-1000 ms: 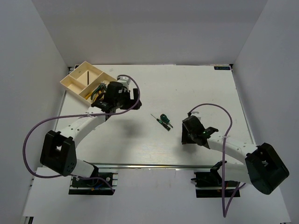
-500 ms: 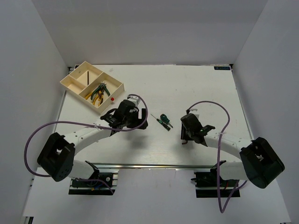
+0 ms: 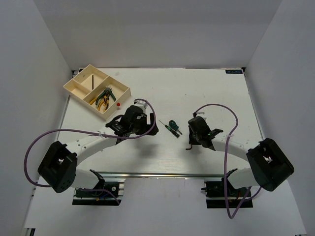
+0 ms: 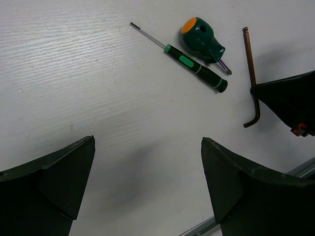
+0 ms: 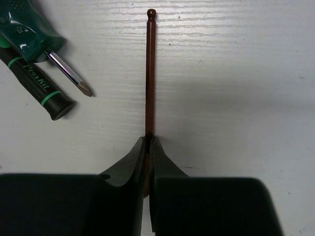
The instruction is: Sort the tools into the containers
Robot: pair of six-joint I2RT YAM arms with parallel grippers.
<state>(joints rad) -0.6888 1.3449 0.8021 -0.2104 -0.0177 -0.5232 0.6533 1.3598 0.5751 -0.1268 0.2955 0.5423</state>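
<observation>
I next need to take hold of the dark hex key with my left gripper by its long straight shaft, so that I can sort it into the cream tray.
My right gripper is shut on a brown L-shaped hex key, whose long shaft sticks out ahead of the fingertips, low over the white table. From above, the right gripper sits just right of two green screwdrivers: a thin one and a stubby one. My left gripper is open and empty over bare table, left of the thin screwdriver, stubby screwdriver and hex key. The cream tray at the far left holds pliers and another hex key.
A tiny red knob lies on the table beside the tray's near corner. White walls close in the table on the left, right and back. Purple cables loop over both arms.
The right gripper has moved in and closed on the hex key. The left arm came away from the tray to mid-table over the last second.
</observation>
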